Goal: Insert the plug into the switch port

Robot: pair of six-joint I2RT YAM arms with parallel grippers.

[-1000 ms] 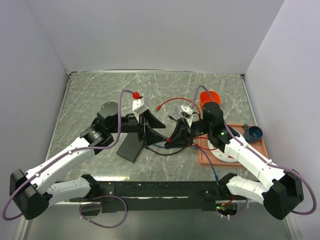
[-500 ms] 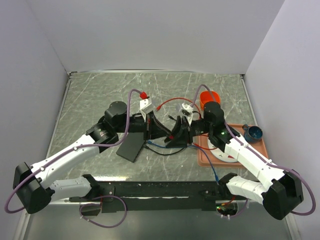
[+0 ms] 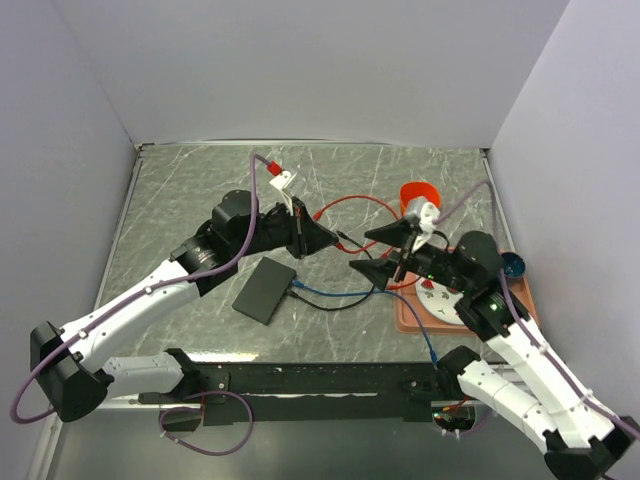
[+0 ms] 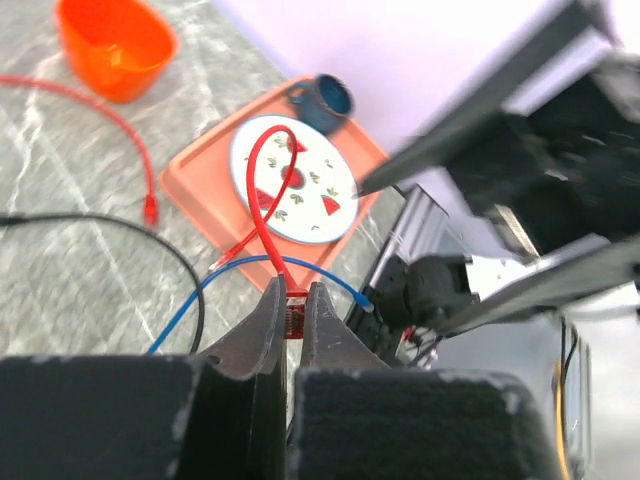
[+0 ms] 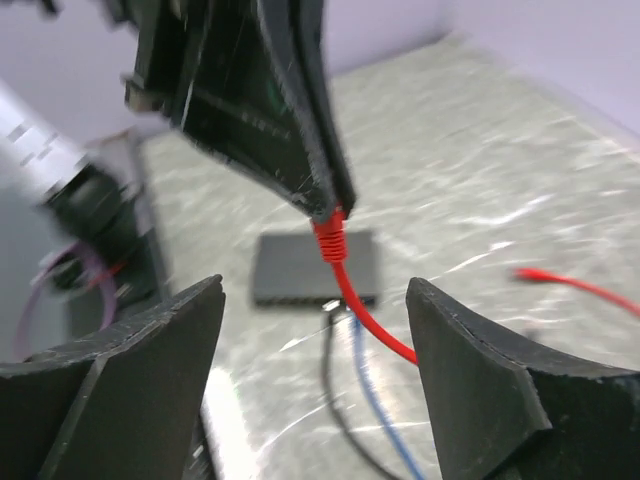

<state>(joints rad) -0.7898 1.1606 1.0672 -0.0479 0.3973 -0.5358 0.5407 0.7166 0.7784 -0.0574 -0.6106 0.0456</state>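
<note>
I will take hold of the red plug with my right gripper next, by its ribbed cable-side end [image 3: 341, 246] [image 5: 331, 243], so the plug's tip stays free to go into the switch port.
My left gripper [image 3: 332, 240] is shut on the red plug [image 4: 292, 318], held in the air above the middle of the table. From the plug, the red cable [image 4: 262, 200] loops away. Opposite it, my right gripper [image 3: 360, 252] stands open with nothing between its fingers, a little apart from the left fingertips. In the right wrist view the plug [image 5: 330, 238] hangs from the left fingers [image 5: 290, 130]. Below it the flat black switch [image 5: 315, 262] lies on the table. Its port face [image 5: 300, 297] is turned toward that camera. A blue and a black cable enter it.
A salmon tray [image 3: 408, 312] at the right holds a white plate [image 4: 295, 180] and a blue cup [image 3: 510, 266]. An orange cup [image 3: 416, 194] stands behind it. Loose red, blue and black cables [image 3: 335, 296] lie between the switch [image 3: 265, 289] and the tray.
My left gripper has closed on the red plug and moved it toward the back. The right gripper has let go, opened and drawn back to the right.
</note>
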